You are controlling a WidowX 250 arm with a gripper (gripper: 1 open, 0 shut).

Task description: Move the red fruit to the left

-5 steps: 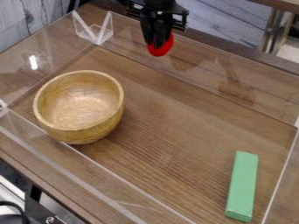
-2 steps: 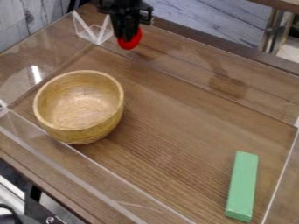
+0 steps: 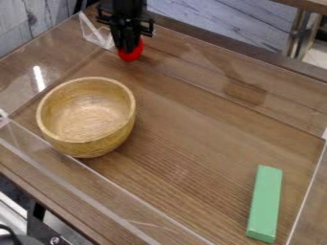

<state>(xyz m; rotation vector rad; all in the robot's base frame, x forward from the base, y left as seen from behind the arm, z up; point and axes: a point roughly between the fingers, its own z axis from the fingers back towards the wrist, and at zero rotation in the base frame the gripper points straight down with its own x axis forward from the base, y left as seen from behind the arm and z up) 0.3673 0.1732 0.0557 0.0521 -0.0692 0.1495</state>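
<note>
I should open my gripper and let go of the red fruit, because its lower edge is over the tabletop behind the wooden bowl.
The red fruit point(image 3: 130, 54) is a small glossy red ball at the back of the wooden table, a little left of centre, just above the tabletop. My gripper point(image 3: 126, 40) points straight down onto it from above, and its dark fingers are shut on the fruit's upper part. Only the fruit's lower half shows below the fingers. The fruit hangs behind and to the right of the wooden bowl point(image 3: 86, 116).
The wooden bowl stands at the front left. A flat green block point(image 3: 265, 203) lies near the front right edge. Clear plastic walls point(image 3: 52, 53) ring the table, with a folded clear piece point(image 3: 92, 32) in the back left corner.
My gripper has carried the red fruit leftward along the back of the table and lowered it closer to the surface. The bowl and green block stayed put.
</note>
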